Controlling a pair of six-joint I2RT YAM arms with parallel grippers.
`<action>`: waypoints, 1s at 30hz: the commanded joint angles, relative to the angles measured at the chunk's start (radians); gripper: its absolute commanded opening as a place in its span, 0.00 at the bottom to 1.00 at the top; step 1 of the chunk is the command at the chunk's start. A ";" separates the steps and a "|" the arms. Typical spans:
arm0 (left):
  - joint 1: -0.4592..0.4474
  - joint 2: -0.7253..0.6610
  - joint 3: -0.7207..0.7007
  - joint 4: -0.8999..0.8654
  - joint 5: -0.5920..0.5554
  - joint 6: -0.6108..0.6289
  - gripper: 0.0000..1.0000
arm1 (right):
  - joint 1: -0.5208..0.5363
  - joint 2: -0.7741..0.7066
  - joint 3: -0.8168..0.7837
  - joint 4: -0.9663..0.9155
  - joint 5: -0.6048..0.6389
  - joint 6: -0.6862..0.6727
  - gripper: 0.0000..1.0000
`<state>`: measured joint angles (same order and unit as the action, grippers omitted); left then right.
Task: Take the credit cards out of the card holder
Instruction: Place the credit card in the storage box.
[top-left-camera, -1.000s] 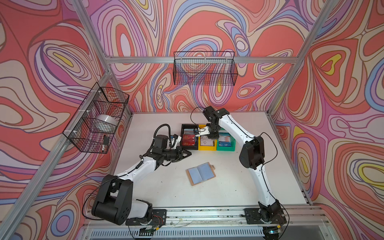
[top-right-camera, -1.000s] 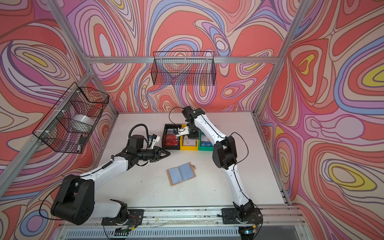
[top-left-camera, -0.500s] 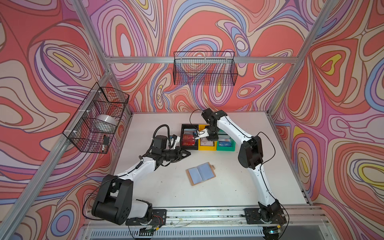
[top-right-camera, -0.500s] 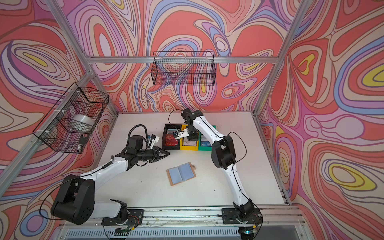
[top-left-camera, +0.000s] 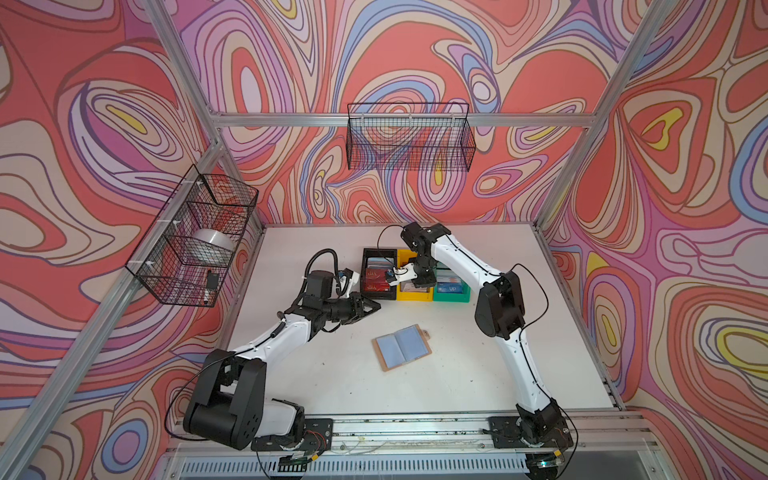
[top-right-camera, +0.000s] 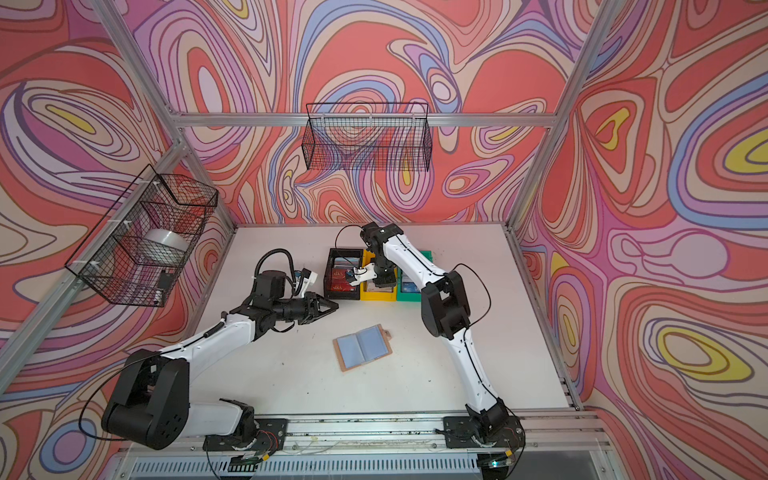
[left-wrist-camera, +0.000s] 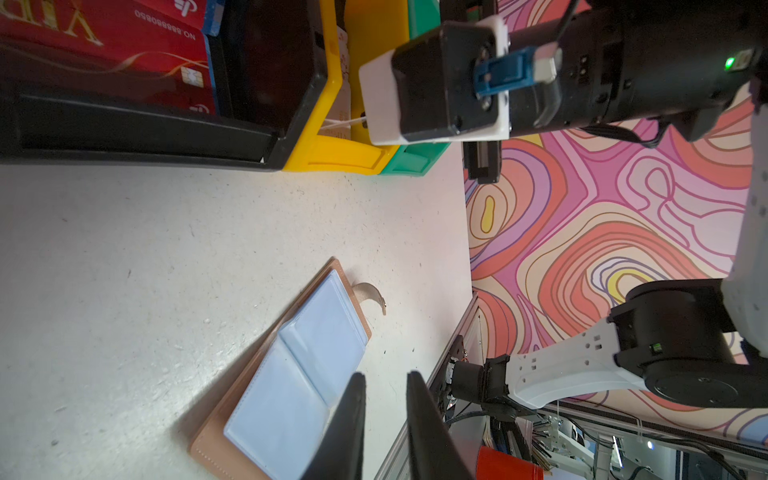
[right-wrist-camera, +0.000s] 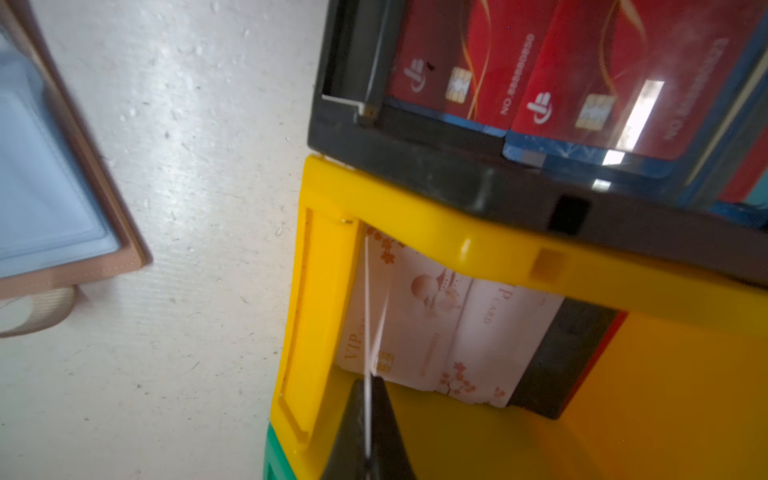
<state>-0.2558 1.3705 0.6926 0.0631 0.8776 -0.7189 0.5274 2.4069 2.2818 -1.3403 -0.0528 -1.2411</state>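
My right gripper holds the white credit card (right-wrist-camera: 367, 311) within the yellow bin's sides, beside the leaning cards. The card would land inside the bin, so my right gripper should open.
The tan card holder (top-left-camera: 402, 347) (top-right-camera: 362, 347) lies open on the table, its bluish sleeve pages (left-wrist-camera: 291, 374) facing up and looking empty. My right gripper (right-wrist-camera: 368, 399) hangs over the yellow bin (right-wrist-camera: 324, 266), shut on a white credit card (right-wrist-camera: 367, 311) seen edge-on. More white cards (right-wrist-camera: 457, 332) lean inside that bin. In both top views my left gripper (top-left-camera: 372, 306) (top-right-camera: 330, 307) hovers in front of the black bin (top-left-camera: 368, 253). Its jaws stand slightly apart with nothing between them (left-wrist-camera: 384, 382). It is apart from the card holder.
Red cards (top-left-camera: 376, 280) lie in the black bin and blue cards (top-left-camera: 451, 286) in the green bin (top-left-camera: 451, 297); the three bins stand side by side at mid-back. Wire baskets hang on the back wall (top-left-camera: 409, 137) and the left wall (top-left-camera: 195, 237).
My right gripper, still holding the white card, has shifted slightly left over the bins. The left arm and the card holder have not moved.
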 joint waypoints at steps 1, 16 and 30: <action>0.009 0.005 -0.012 0.007 -0.003 -0.001 0.22 | 0.000 0.001 -0.012 -0.025 -0.013 -0.006 0.00; 0.016 0.010 -0.011 0.011 0.004 -0.002 0.22 | 0.000 0.011 -0.021 0.011 -0.002 0.009 0.04; 0.018 0.004 -0.020 0.012 0.003 -0.004 0.22 | 0.001 0.011 -0.020 0.055 0.008 0.030 0.20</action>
<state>-0.2420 1.3758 0.6910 0.0643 0.8783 -0.7189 0.5270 2.4069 2.2715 -1.3045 -0.0479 -1.2205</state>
